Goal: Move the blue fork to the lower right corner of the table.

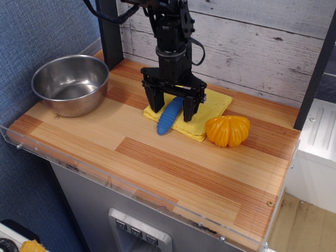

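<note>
My gripper grabs the blue fork by its ribbed handle (169,116) next, to carry the fork to the table's corner.
The blue fork (170,116) lies on a yellow cloth (210,106) at the back middle of the table (173,168). Only its ribbed blue handle shows, pointing toward the front left; the tines are hidden behind the gripper. My black gripper (172,111) hangs straight down over the fork's far end. It is open, with one finger on each side of the handle, tips down at the cloth. It holds nothing.
A steel bowl (71,83) stands at the back left. An orange pumpkin-shaped toy (227,130) sits just right of the cloth. A clear acrylic rim (131,191) runs along the front edge. A black post (108,31) rises at the back.
</note>
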Robot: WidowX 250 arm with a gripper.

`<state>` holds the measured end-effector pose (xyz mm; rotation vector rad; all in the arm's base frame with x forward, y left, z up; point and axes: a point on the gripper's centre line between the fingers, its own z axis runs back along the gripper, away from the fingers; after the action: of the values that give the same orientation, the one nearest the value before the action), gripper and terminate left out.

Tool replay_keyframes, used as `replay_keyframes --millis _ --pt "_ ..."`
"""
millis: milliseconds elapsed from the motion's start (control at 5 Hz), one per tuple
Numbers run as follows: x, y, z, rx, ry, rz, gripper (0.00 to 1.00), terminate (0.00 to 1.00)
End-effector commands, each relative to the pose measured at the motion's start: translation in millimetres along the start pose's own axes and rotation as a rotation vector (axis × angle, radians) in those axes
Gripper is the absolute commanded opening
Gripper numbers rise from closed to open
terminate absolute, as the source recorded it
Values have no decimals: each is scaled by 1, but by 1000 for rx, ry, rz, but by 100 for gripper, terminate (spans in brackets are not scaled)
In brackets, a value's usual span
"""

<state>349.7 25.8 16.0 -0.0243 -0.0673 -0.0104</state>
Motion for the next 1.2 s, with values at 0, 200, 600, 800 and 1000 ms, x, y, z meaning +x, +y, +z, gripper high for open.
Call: replay_keyframes --millis 0,200,600,800,1000 --pt "4 0 4 6 -18 -6 0 0" --pt "3 1 5 3 -13 -5 0 0" --pt "2 1 36 -56 -51 -13 0 0" --pt "3 2 86 -159 -141 -8 0 0" --pt "-3 8 118 -216 -180 -20 0 0"
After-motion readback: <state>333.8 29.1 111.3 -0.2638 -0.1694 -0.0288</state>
